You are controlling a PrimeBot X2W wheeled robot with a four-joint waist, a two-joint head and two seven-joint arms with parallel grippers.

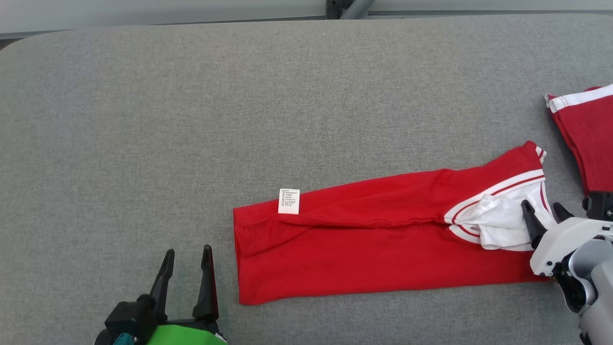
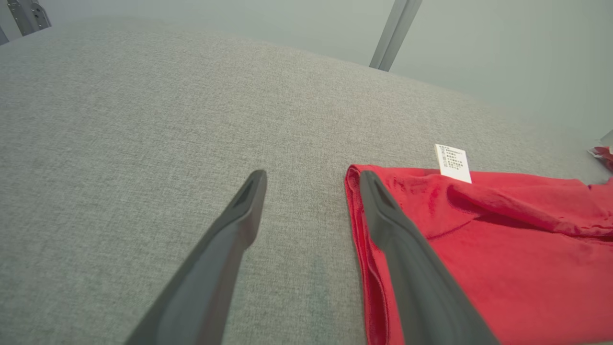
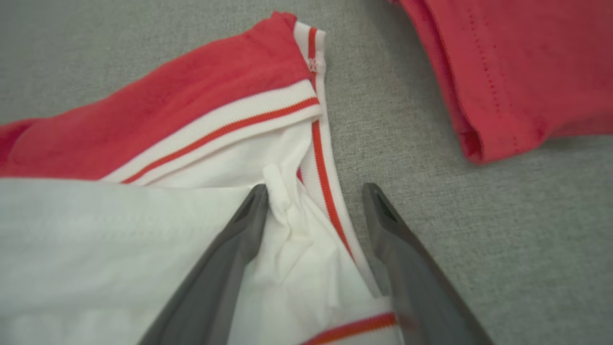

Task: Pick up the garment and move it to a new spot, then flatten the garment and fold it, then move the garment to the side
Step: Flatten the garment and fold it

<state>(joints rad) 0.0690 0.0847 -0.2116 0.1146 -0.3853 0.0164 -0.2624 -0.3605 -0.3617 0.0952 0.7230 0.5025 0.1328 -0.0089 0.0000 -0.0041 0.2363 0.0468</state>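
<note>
My right gripper should next grab the red shirt by the striped collar edge (image 3: 339, 221), where white cloth bunches up, because the shirt lies flat on the tabletop.
The garment (image 1: 373, 244) is a red shirt with white, red-striped trim, folded into a long band across the grey table (image 1: 191, 120); a white care label (image 1: 289, 201) lies at its left end. My left gripper (image 1: 187, 258) stands open just left of that end, its right finger (image 2: 383, 211) over the red hem (image 2: 357, 230). Over the white collar part (image 3: 297, 230) at the right end, my right gripper (image 1: 543, 211) is open, the collar's striped edge lying between its fingers. Another folded red garment (image 1: 586, 139) lies apart at the far right.
The padded grey table has a rounded far-left corner (image 1: 28, 43), with a pale wall and a metal post (image 1: 352, 7) behind it. Bare grey surface stretches left of and beyond the garment.
</note>
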